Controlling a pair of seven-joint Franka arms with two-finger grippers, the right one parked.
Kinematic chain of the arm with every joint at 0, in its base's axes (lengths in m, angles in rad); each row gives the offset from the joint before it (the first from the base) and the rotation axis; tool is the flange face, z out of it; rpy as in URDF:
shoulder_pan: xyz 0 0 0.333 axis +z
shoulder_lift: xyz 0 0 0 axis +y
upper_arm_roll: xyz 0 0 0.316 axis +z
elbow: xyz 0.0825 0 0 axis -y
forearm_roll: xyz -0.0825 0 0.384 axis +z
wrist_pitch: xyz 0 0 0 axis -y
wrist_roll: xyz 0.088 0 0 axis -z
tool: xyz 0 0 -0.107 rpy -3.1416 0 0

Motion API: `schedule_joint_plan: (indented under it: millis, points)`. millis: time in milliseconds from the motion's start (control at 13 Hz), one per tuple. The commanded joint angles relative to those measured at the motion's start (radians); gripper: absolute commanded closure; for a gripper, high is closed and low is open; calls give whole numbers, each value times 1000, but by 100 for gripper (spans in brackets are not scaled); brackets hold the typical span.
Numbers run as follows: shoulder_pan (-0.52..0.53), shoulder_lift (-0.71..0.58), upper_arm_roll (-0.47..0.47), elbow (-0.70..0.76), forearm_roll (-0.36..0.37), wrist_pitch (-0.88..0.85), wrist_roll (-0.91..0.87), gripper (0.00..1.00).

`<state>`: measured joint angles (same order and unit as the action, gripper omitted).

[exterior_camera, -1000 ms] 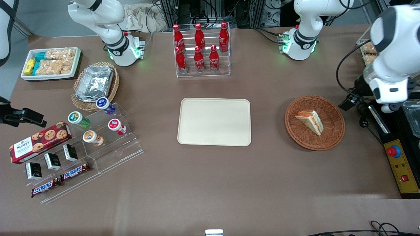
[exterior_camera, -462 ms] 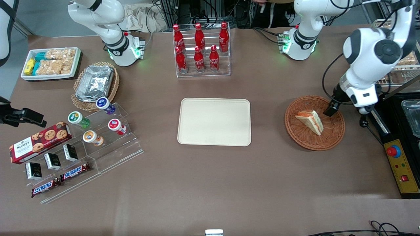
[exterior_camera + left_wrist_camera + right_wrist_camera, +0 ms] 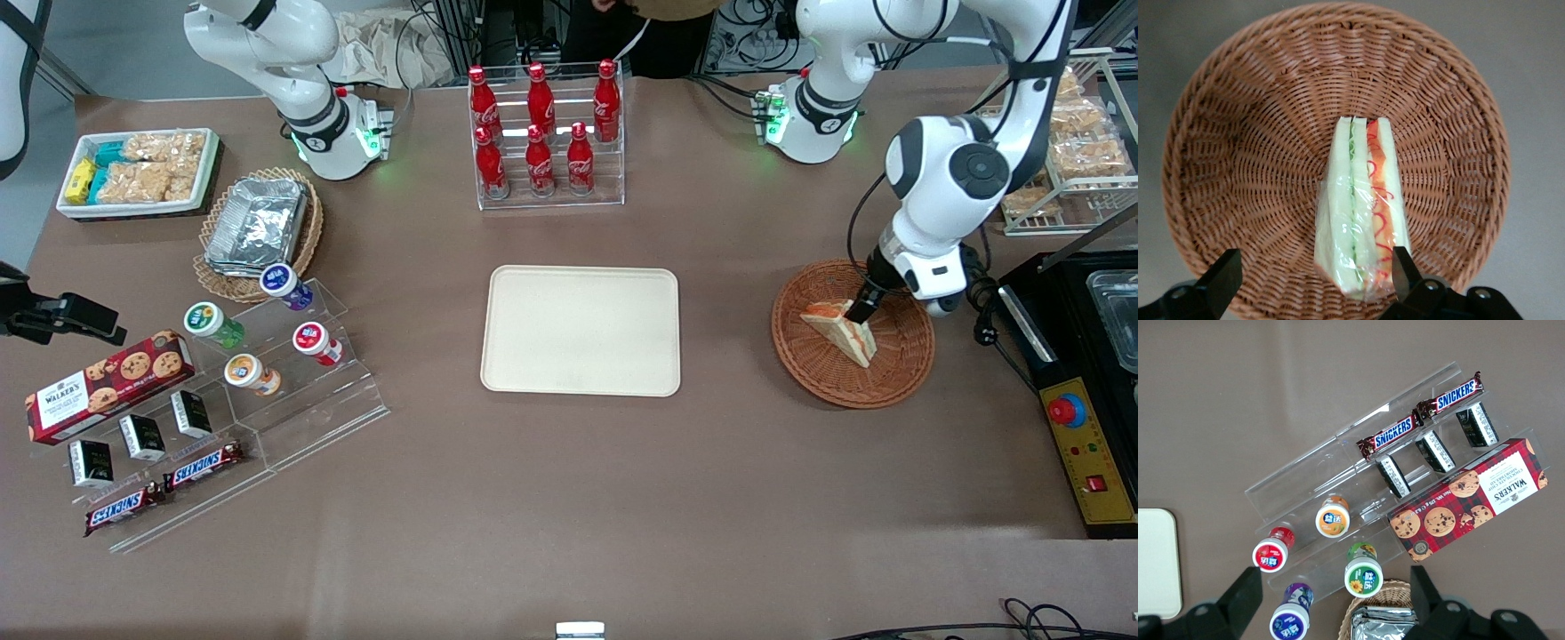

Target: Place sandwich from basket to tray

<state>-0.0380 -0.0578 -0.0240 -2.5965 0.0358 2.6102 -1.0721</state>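
Observation:
The sandwich needs to go on the cream tray, so my left gripper will next grab the sandwich's end with the bunched clear wrap (image 3: pixel 1361 270).
The sandwich (image 3: pixel 840 331), a wrapped white-bread wedge with orange, red and green filling, lies in the round brown wicker basket (image 3: pixel 907 351) toward the working arm's end of the table. My left gripper (image 3: pixel 861 308) hangs open just above it. In the left wrist view the sandwich (image 3: pixel 1361 213) lies cut side up in the basket (image 3: pixel 1258 133). The gripper (image 3: pixel 1311 277) straddles its nearer end, with one fingertip (image 3: pixel 1401 267) close beside the orange side and the other standing well off. The cream tray (image 3: pixel 580 330) sits bare at the table's middle.
A rack of red cola bottles (image 3: pixel 544 133) stands farther from the front camera than the tray. A black appliance and a yellow emergency-stop box (image 3: pixel 1089 453) flank the basket at the table's end. A wire shelf of snack packets (image 3: pixel 1071 147) stands above them. Acrylic stands of cups and bars (image 3: pixel 258 356) lie toward the parked arm's end.
The left arm has swung in from the table's end and come down over the basket. Its gripper now sits at the sandwich. The sandwich has not moved.

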Motion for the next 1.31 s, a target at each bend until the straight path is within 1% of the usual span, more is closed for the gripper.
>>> schedule_joint_plan:
  millis: [0, 154, 538, 692, 769, 846, 1077, 1231]
  points:
    - [-5, 42, -1, -34, -7, 102, -15, 0]
    - [-5, 79, -1, -50, -7, 163, -15, 0]
    - [-5, 70, -1, -47, -7, 154, -23, 0]
    - [-10, 67, -4, -39, -7, 149, -57, 0]
    - [-10, 46, -5, -36, -7, 142, -61, 0]
    - [-10, 14, -5, -28, -5, 89, -58, 0]
    - [-10, -81, -7, 45, -5, -143, -43, 0]
    - [-10, -121, -10, 90, -4, -247, -42, 0]
